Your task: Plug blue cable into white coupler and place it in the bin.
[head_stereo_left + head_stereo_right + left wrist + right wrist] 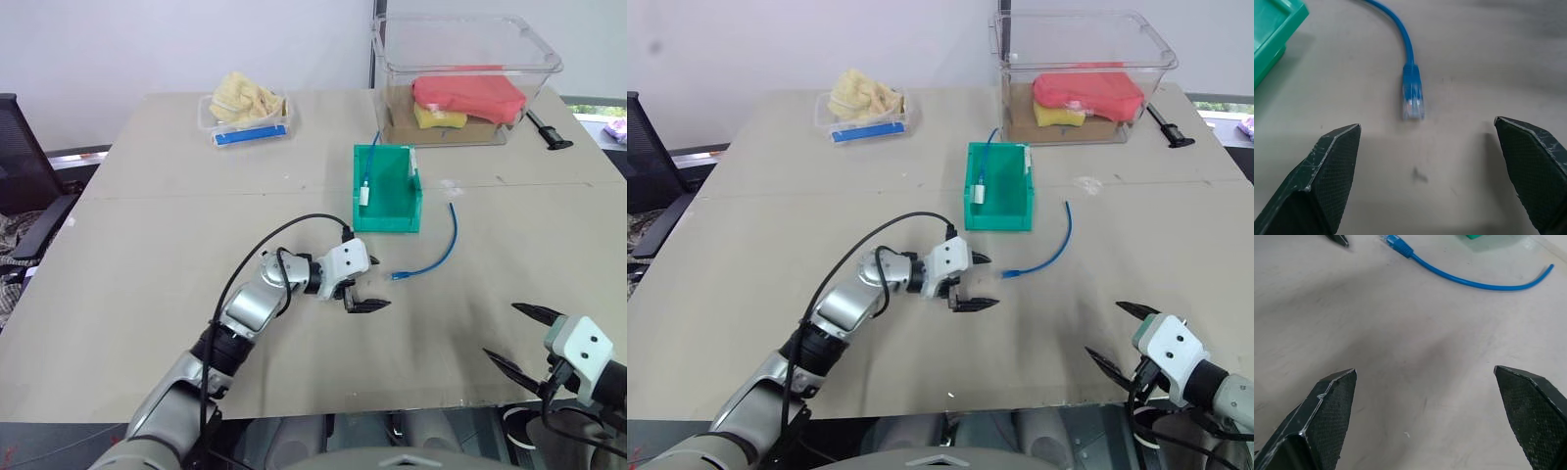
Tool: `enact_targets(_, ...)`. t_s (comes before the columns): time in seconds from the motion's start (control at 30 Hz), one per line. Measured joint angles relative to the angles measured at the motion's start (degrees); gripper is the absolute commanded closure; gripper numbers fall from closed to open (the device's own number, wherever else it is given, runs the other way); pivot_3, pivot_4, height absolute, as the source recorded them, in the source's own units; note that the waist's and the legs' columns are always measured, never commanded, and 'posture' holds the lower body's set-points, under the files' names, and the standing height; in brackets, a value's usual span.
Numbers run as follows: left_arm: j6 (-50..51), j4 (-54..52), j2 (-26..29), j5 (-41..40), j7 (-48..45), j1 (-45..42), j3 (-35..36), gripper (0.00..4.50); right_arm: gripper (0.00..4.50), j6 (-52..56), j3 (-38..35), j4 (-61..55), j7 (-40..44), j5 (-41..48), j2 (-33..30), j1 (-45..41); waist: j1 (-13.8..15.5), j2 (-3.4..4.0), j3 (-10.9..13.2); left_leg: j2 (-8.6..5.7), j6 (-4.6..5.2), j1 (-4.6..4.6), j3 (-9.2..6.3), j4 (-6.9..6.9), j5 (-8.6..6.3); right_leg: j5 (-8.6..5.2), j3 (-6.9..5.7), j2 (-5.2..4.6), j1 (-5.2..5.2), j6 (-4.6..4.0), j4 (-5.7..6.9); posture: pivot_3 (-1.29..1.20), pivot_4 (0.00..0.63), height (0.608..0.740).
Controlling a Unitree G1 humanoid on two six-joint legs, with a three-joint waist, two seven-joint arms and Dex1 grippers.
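My left gripper grabs the blue cable by its clear plug end (398, 275) next, to plug the cable into the white coupler (364, 195).
The blue cable (438, 253) lies curved on the table to the right of the green bin (387, 221); its near plug (1413, 100) points at my left gripper. My left gripper (373, 284) is open just short of that plug, which sits ahead of the gap between the fingers, untouched. A small white coupler (364, 195) rests inside the bin, and a thin blue cable runs from it over the far rim. My right gripper (505, 333) hangs open and empty near the table's front right edge, with the cable (1474, 283) well ahead of it.
A large clear tub (392, 69) holding red and yellow items stands at the back right, with a black tool (549, 132) beside it. A small clear tray (206, 116) with a yellow cloth sits at the back left. A black chair (20, 166) stands off the table's left side.
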Motion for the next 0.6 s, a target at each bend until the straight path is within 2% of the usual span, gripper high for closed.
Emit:
enact_targets(0.03,0.0,1.4,-0.9,0.9,0.3,-1.1,-0.4,0.84,0.00,0.2,-0.3,-0.5,-0.4,0.1,0.0,0.3,0.1,0.00,0.0,-0.03,0.00,-0.03,0.00,0.00,0.00,0.00,-0.02,-0.01,0.00,0.00,-0.02,0.00,0.150,0.739)
enact_targets(0.2,-1.3,4.3,-3.4,3.8,1.0,-3.8,-1.6,3.19,0.00,0.6,-1.4,-3.8,-1.9,1.1,-0.5,1.8,0.8,-0.02,0.0,-0.04,0.00,-0.09,-0.08,0.00,0.00,-0.04,-0.04,-0.06,0.00,0.06,-0.09,0.00,0.150,0.739)
enact_targets(0.23,-1.7,4.5,-3.4,4.1,0.7,-3.9,-1.6,3.81,0.00,0.8,-1.4,-4.0,-2.0,1.2,-0.5,2.4,0.8,-0.02,0.0,-0.04,0.00,-0.09,-0.09,-0.01,0.00,-0.04,-0.06,-0.05,0.00,0.06,-0.09,0.00,0.150,0.739)
enact_targets(0.3,-2.6,4.9,-3.5,4.4,0.2,-4.0,-1.5,4.40,0.00,1.7,-1.8,-4.0,-2.4,1.5,-0.5,3.5,1.1,-0.01,0.0,-0.02,0.00,-0.08,-0.12,-0.01,0.00,-0.05,-0.06,-0.06,0.00,0.06,-0.09,0.00,0.150,0.739)
enact_targets(0.4,-3.8,5.3,-3.6,4.6,-0.9,-4.0,-1.6,4.40,0.00,3.4,-1.9,-4.9,-3.8,2.5,-0.3,3.5,1.1,-0.01,0.0,-0.01,0.00,-0.06,-0.12,0.00,0.00,-0.05,-0.03,-0.06,0.01,0.06,-0.07,0.00,0.150,0.739)
enact_targets(0.5,-3.8,5.1,-3.7,2.5,-3.4,-2.7,-0.7,4.40,0.00,9.7,-1.7,-7.4,-7.7,7.5,2.5,1.7,1.1,0.00,0.0,0.04,0.00,-0.05,-0.17,0.00,0.00,-0.04,-0.03,-0.05,0.00,0.05,-0.04,0.00,0.150,0.739)
enact_targets(0.6,4.8,2.3,-4.0,-4.5,-6.4,-0.8,2.3,4.40,0.00,16.0,-0.1,-9.6,-12.5,13.1,6.2,-1.2,1.0,-0.02,0.0,0.09,0.00,-0.11,-0.23,0.00,0.00,-0.04,-0.08,-0.06,-0.03,0.05,-0.04,0.00,0.150,0.739)
